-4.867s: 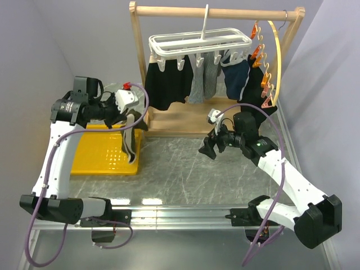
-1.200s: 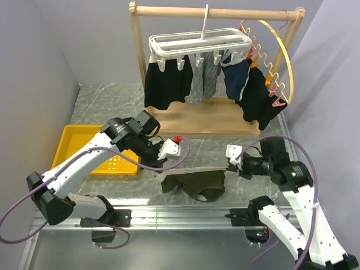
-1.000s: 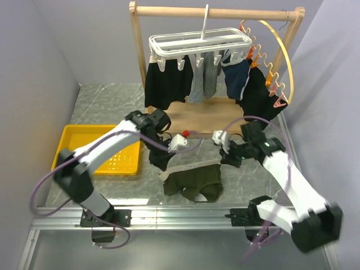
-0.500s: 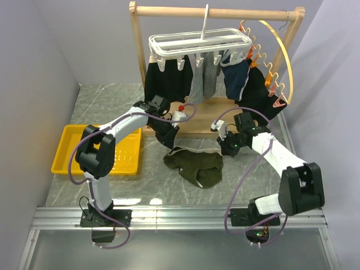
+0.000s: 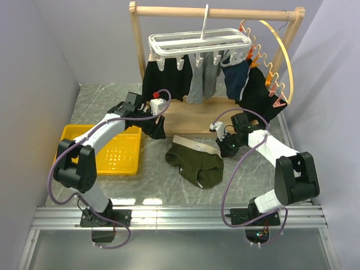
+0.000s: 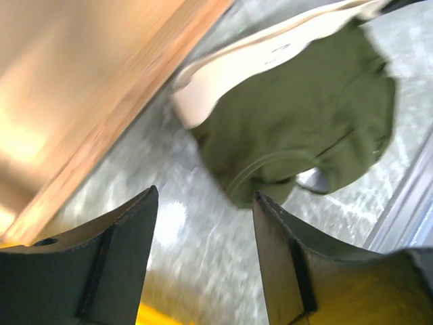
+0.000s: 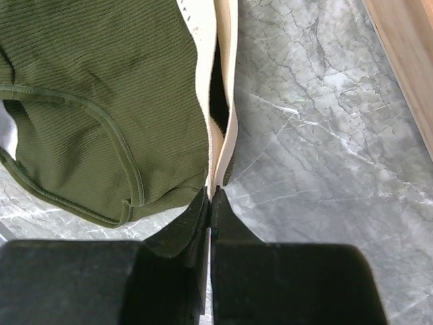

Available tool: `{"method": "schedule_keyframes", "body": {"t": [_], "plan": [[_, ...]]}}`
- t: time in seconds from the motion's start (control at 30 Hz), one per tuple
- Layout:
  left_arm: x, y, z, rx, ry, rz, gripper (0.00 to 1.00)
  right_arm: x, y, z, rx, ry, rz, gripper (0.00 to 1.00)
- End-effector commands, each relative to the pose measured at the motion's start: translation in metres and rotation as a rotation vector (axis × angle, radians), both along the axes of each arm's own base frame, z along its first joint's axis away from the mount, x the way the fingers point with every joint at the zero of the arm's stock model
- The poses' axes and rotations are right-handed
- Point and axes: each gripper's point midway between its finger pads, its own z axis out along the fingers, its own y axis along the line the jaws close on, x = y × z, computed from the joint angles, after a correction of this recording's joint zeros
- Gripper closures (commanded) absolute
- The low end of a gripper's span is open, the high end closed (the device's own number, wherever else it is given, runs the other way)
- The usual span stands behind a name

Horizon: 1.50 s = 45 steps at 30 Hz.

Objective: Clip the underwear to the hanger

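Observation:
I should grab the beige waistband's loose end (image 5: pixel 177 139) next with my left gripper, opposite my right gripper. Then the underwear (image 5: pixel 198 163) can be spread flat for clipping.
The underwear (image 5: pixel 198 163), olive-green with a beige waistband (image 5: pixel 194 145), lies spread on the table in front of the rack. My right gripper (image 5: pixel 223 149) is shut on the waistband's right end; the right wrist view shows the beige band (image 7: pixel 223 81) pinched between the closed tips (image 7: pixel 211 191). My left gripper (image 5: pixel 158 134) hovers left of the underwear, open and holding nothing. In the left wrist view the underwear (image 6: pixel 304 115) lies beyond the spread fingers (image 6: pixel 206 196). The white hanger (image 5: pixel 199 44) hangs from the rack's top bar, with garments on its clips.
A yellow tray (image 5: pixel 112 152) sits at the left. The wooden rack (image 5: pixel 216 11) stands at the back on its base board (image 5: pixel 191 118). A black garment (image 5: pixel 169 84) and a navy garment (image 5: pixel 236 76) hang from it. A wooden hoop with orange clips (image 5: pixel 281 56) hangs at right.
My left gripper opened, let go of the waistband's left end and drew back left toward the rack base. The underwear settled onto the table, held only by the right gripper.

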Motion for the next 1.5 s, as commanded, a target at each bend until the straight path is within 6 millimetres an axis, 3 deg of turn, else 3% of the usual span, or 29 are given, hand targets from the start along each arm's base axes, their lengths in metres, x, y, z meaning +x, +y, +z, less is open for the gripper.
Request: {"method": "schedule_keyframes", "body": {"t": [0.0, 0.13, 0.57, 1.07, 1.27, 1.37, 1.4, 1.47], "plan": [[-0.003, -0.027, 0.021, -0.145, -0.108, -0.117, 0.36, 0.02, 0.002, 0.012, 0.015, -0.056, -0.021, 1.0], [0.011, -0.038, 0.018, -0.154, -0.107, -0.075, 0.38, 0.022, 0.001, 0.011, 0.011, -0.055, -0.027, 1.0], [0.018, -0.058, -0.044, -0.02, -0.007, 0.139, 0.52, 0.02, -0.002, 0.01, 0.001, -0.046, -0.033, 1.0], [0.032, -0.06, -0.071, 0.003, 0.064, 0.256, 0.55, 0.018, 0.0, 0.013, 0.01, -0.037, -0.028, 1.0], [0.035, -0.066, -0.068, -0.049, 0.048, 0.252, 0.56, 0.016, -0.001, 0.012, 0.009, -0.037, -0.022, 1.0], [0.037, -0.071, -0.064, -0.075, 0.038, 0.249, 0.67, 0.016, -0.002, 0.014, 0.009, -0.041, -0.022, 1.0], [0.038, -0.072, -0.062, -0.084, 0.036, 0.245, 0.81, 0.015, -0.001, 0.013, 0.012, -0.039, -0.021, 1.0], [0.037, -0.072, -0.057, -0.089, 0.029, 0.241, 0.94, 0.015, 0.0, 0.017, 0.017, -0.044, -0.018, 1.0]]}}
